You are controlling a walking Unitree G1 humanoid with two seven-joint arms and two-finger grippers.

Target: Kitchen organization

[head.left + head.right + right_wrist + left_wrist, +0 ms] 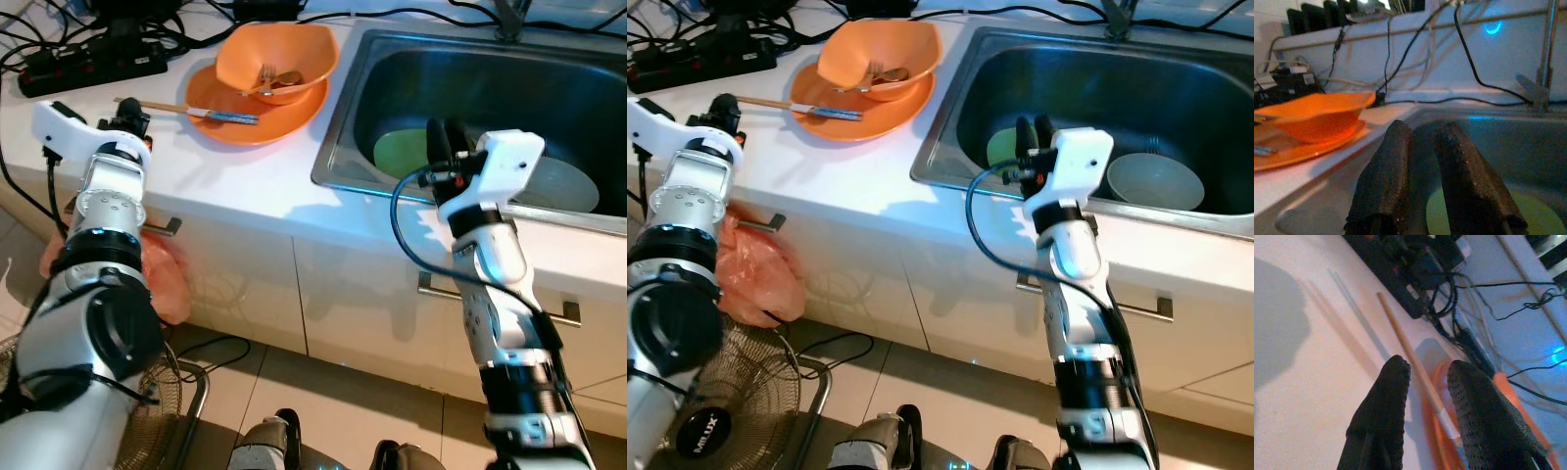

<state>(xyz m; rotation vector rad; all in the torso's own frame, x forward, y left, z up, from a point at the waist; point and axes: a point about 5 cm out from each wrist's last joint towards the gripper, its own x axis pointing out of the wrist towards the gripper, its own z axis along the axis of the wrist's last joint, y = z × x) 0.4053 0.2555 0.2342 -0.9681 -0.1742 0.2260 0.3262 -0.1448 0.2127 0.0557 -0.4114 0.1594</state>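
Note:
Since the wooden chopstick is long and thin, its patterned end (231, 117) stretching over the plate, my left gripper should next grab it near the middle of its body (183, 109).
An orange bowl (277, 61) with a fork (266, 76) in it rests on an orange plate (257, 116) on the white counter (245, 181). A pair of chopsticks (186, 111) lies across the plate's left rim and out onto the counter. My left gripper (127, 119) hovers over the counter at the chopsticks' free end. In the left wrist view it (1427, 367) is slightly open and empty, with the chopsticks (1405, 350) just beyond its tips. My right gripper (444, 132) is shut and empty above the near edge of the sink (338, 127), pointing at a green plate (400, 152).
A pale bowl (560, 184) sits in the sink to the right of the green plate. A black power strip (93, 64) and cables lie at the counter's back left. An orange plastic bag (165, 279) hangs on a cabinet handle, and a fan (735, 392) stands on the floor.

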